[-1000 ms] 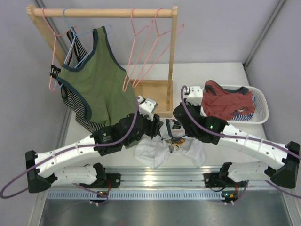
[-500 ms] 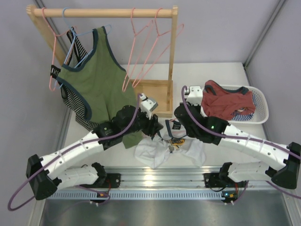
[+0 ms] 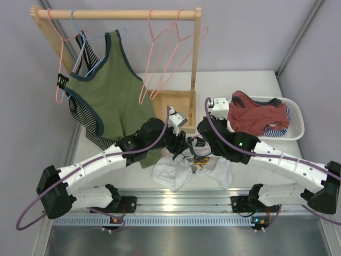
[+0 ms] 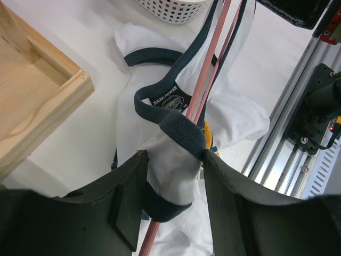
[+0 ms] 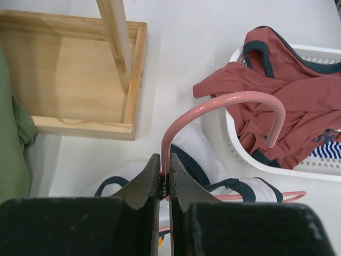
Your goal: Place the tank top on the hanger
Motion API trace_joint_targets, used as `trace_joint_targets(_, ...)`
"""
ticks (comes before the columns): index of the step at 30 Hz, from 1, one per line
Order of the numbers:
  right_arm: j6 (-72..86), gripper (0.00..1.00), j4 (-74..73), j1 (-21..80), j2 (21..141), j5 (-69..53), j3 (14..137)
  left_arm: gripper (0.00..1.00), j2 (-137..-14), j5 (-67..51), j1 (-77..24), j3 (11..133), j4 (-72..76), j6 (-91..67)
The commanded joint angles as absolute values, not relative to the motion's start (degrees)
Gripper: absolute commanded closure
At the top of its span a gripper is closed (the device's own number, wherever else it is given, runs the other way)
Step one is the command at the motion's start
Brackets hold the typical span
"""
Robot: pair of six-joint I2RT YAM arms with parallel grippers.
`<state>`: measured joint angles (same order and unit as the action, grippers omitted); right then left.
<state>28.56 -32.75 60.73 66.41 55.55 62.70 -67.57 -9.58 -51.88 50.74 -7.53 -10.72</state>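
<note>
I should grab the navy-trimmed strap with my left gripper, with the hanger's arm inside it, so the hook stays free to hang.
The white tank top [image 3: 213,172] with navy trim lies crumpled on the table between the two arms. The pink hanger [image 5: 229,99] stands over it, and my right gripper [image 5: 164,160] is shut on its neck just below the hook. In the left wrist view the hanger's arm [image 4: 205,74] runs through a navy-trimmed strap of the tank top [image 4: 234,112]. That strap sits between the fingers of my left gripper [image 4: 173,156], which stands open around it. Both grippers meet above the tank top in the top view, left gripper [image 3: 181,145] beside right gripper [image 3: 198,143].
A wooden rack [image 3: 117,14] at the back carries an olive green tank top [image 3: 112,96], a striped garment [image 3: 90,125] and spare pink hangers [image 3: 165,53]. Its base tray [image 3: 173,102] sits just behind the grippers. A white basket [image 3: 295,114] holds a red garment [image 3: 256,114].
The left arm has stretched further right, bringing its gripper closer to the right gripper and the tank top. The right arm and the hanger have stayed still.
</note>
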Motion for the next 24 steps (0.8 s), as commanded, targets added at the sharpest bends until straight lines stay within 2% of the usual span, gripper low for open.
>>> trace_joint_targets(1, 27.9, 1.0, -31.9, 62.2, 65.2, 56.1, 65.7, 0.49, -67.7, -9.3, -51.7, 51.9, -3.2, -9.1)
trace_joint_targets(12, 27.7, 1.0, -32.3, 62.4, 65.5, 56.1, 65.9, 0.46, -65.4, -5.8, -52.5, 54.6, -7.4, -4.6)
trace_joint_targets(24, 27.5, 1.0, -32.3, 62.6, 66.4, 55.8, 66.7, 0.36, -69.2, -8.8, -52.6, 53.5, -5.5, -4.1)
